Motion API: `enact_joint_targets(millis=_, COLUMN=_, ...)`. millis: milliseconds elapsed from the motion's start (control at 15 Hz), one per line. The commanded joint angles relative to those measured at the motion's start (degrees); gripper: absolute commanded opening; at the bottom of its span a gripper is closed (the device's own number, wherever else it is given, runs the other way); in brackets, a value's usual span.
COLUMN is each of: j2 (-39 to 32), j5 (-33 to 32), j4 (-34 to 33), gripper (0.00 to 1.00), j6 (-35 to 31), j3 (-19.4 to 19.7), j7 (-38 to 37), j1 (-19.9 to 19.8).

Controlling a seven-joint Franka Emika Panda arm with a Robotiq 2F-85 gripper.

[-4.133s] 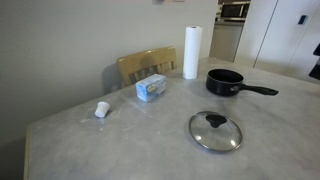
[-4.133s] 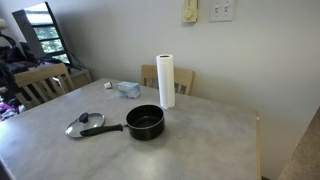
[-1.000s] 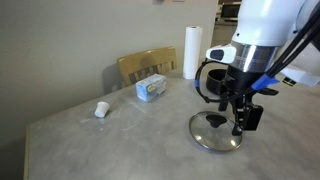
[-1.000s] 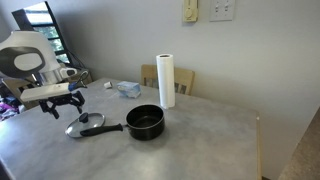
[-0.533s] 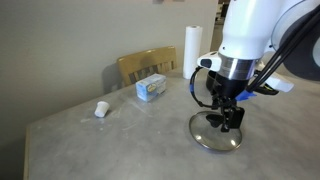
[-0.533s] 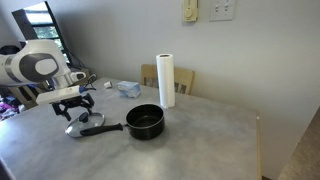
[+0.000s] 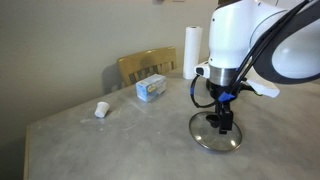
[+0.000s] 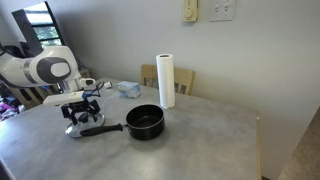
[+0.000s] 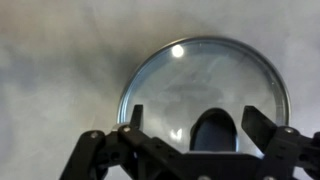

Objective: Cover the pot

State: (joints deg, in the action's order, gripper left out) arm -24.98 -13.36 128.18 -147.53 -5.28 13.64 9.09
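The robot will next grab the glass lid with its gripper by its black knob point(image 9: 212, 132), which leaves the lid's metal rim free to cover the pot.
The glass lid point(image 7: 206, 137) with a metal rim lies flat on the grey table; it fills only part of the wrist view point(image 9: 190, 75), with bare table around it. My gripper point(image 7: 222, 122) hangs just above it, open, with a finger on each side of the lid's black knob point(image 9: 212, 132). In an exterior view the gripper point(image 8: 82, 112) hides part of the lid. The black pot point(image 8: 145, 122) stands beside the lid, uncovered, its long handle point(image 8: 100, 129) pointing towards the lid. In an exterior view my arm hides the pot.
A paper towel roll point(image 7: 191, 50) stands upright behind the pot point(image 8: 166, 80). A blue and white box point(image 7: 151, 88) and a small white cup point(image 7: 101, 110) lie further along the table. Wooden chairs point(image 7: 145, 65) stand at the table's far edge.
My arm has come in over the lid and the gripper has moved down over the knob, which is nearer the right finger in the wrist view. The lid and pot have not moved.
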Motion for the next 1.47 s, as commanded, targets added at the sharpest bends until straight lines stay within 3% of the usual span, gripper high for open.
enact_joint_targets(millis=0, j2=-2.61, j5=3.16, j4=-2.38, gripper=1.0, j6=5.39, j3=-1.59, j7=0.37, j1=-1.61)
enact_joint_targets(millis=133, j2=-2.64, j5=4.9, j4=-2.97, gripper=1.0, j6=6.3, j3=-2.26, j7=1.02, j1=-2.0)
enact_joint_targets(millis=800, j2=-2.27, j5=9.33, j4=-2.83, gripper=1.0, j6=-3.77, j3=-5.72, j7=5.46, j1=-4.28)
enact_joint_targets(millis=867, j2=-2.02, j5=7.99, j4=-2.85, gripper=0.75, j6=-2.99, j3=-4.74, j7=4.23, j1=-3.49)
enact_joint_targets(millis=933, j2=-1.76, j5=7.55, j4=-2.76, gripper=0.74, j6=-2.41, j3=-4.52, j7=4.23, j1=-3.39)
enact_joint_targets(millis=1400, j2=1.62, j5=3.76, j4=-1.6, gripper=0.26, j6=0.74, j3=-3.34, j7=3.54, j1=-2.54)
